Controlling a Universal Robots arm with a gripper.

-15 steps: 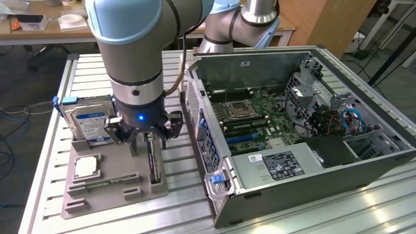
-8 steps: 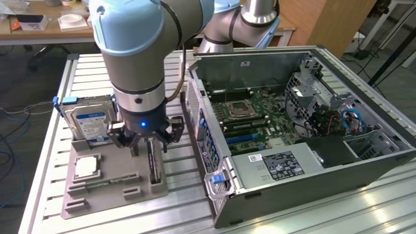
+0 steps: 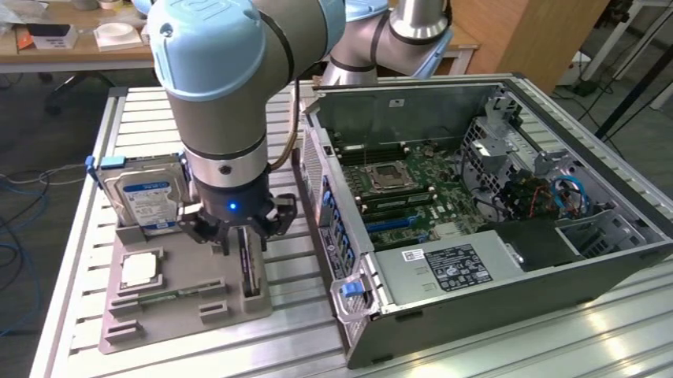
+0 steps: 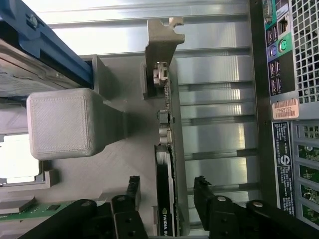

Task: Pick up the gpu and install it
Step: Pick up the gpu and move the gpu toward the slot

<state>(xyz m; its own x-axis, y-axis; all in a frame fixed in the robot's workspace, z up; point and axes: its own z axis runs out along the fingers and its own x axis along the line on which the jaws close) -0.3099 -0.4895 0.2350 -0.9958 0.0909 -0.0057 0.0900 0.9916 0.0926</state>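
Note:
The gripper should next grab the GPU by its flat-sided black shroud (image 4: 165,199) to install it, because small parts stick out of the GPU's bare board near the bracket (image 4: 162,42).
The gpu (image 3: 250,272) is a thin black card standing on edge in a slot of the grey holder tray (image 3: 179,319), at the exterior view's left of the open computer case (image 3: 474,213). My gripper (image 3: 242,235) hangs straight down over it. In the wrist view the gpu (image 4: 164,204) runs between the two black fingers (image 4: 132,186), with its silvery end bracket (image 4: 162,42) at the far end. The gripper (image 4: 167,183) is open and straddles the card's top edge, with a gap on each side.
In the same tray a silver hard drive (image 3: 147,197) with a blue-white label stands upright, a processor (image 3: 140,270) lies flat, and a green memory stick (image 3: 173,295) stands on edge in a slot. The case lies on its side with the motherboard (image 3: 410,197) exposed. A grey tray post (image 4: 62,124) stands beside the card.

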